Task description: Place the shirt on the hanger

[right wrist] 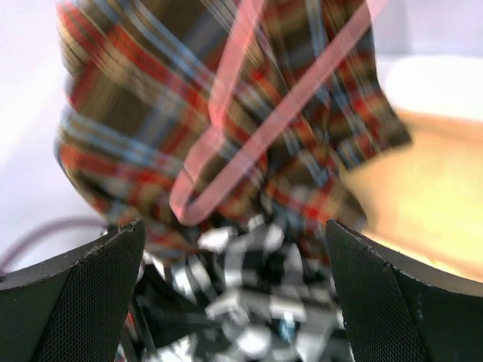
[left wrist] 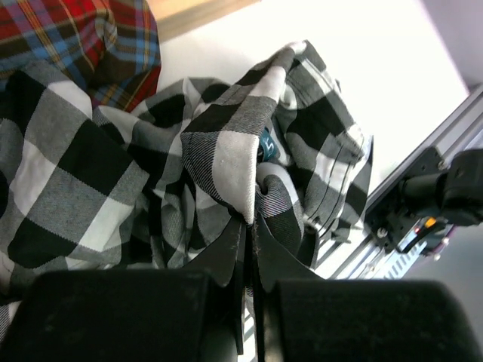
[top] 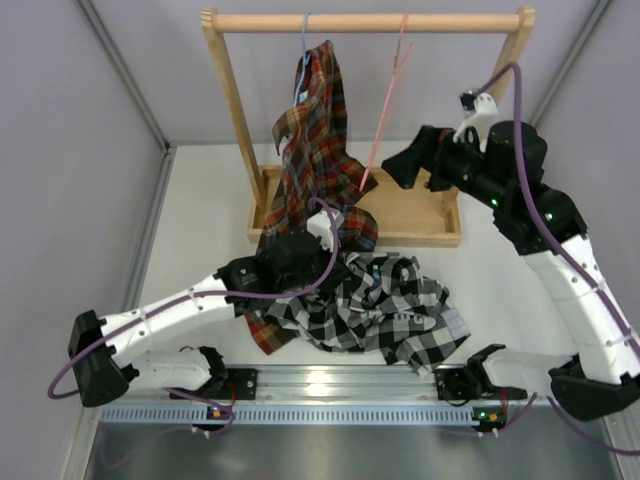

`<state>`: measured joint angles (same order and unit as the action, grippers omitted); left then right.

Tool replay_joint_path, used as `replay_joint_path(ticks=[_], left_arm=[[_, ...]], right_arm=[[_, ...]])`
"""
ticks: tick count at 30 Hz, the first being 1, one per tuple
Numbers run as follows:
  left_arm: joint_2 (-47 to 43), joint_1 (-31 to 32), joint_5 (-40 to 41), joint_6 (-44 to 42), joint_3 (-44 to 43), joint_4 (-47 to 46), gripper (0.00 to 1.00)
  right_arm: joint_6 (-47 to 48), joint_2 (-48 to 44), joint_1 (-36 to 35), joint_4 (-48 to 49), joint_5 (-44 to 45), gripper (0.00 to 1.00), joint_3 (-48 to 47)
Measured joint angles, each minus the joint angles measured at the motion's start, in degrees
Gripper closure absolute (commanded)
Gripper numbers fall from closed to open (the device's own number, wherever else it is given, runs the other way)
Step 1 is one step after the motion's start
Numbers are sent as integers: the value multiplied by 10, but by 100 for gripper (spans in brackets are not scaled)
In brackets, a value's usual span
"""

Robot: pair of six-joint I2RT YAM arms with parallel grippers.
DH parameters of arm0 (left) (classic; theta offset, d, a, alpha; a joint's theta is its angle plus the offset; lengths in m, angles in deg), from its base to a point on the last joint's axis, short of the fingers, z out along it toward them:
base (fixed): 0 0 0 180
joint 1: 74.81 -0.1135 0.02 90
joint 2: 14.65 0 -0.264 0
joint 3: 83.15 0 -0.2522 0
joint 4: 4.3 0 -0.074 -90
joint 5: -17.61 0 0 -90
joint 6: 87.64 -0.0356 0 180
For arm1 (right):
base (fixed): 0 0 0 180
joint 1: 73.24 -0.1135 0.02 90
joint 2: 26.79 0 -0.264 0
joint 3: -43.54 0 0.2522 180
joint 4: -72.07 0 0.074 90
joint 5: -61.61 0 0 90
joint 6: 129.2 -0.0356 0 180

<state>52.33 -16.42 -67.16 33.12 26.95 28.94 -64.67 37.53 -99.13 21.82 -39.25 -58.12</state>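
Observation:
One end of the pink hanger should stay free to go into the shirt, so my right gripper should next grab the hanger nearer its other end [top: 369, 170] [right wrist: 204, 188].
The black-and-white check shirt [top: 385, 310] lies crumpled on the table in front of the rack. My left gripper [top: 300, 262] sits at its left edge, shut on a fold of the shirt [left wrist: 234, 173]; the collar fabric runs up from between the closed fingertips [left wrist: 226, 253]. The pink hanger [top: 388, 110] hangs from the wooden rail, tilted. My right gripper [top: 403, 166] is raised just right of the hanger's lower end, open and empty. In the right wrist view the hanger's corner [right wrist: 198, 204] shows blurred between and above the wide-open fingers [right wrist: 98, 294], with the shirt [right wrist: 256, 302] below.
A wooden rack [top: 365, 22] with a tray base [top: 410, 215] stands at the back. A red tartan shirt [top: 315, 150] hangs from a light blue hanger [top: 305, 45] on it, its hem reaching the table. A metal rail [top: 340, 385] runs along the near edge.

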Motion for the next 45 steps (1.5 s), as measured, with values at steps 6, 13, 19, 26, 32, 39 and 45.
replay_joint_path(ticks=[6,13,19,26,32,39,45], left_arm=[[-8,0,2,11,27,-47,100],[4,0,-12,15,31,-63,100],[16,0,-31,15,31,-69,100],[34,0,-53,12,31,-72,100],[39,0,-68,10,31,-76,100],[39,0,-70,10,31,-80,100],[39,0,-71,8,31,-80,100]], right_arm=[[35,131,-75,-15,124,12,-164],[119,259,-77,-55,278,47,-278],[170,284,-77,-87,329,81,-268],[196,272,-68,-85,335,90,-249],[216,269,-59,-82,332,92,-241],[229,254,-58,-80,319,93,-238],[231,228,-58,-80,309,100,-238]])
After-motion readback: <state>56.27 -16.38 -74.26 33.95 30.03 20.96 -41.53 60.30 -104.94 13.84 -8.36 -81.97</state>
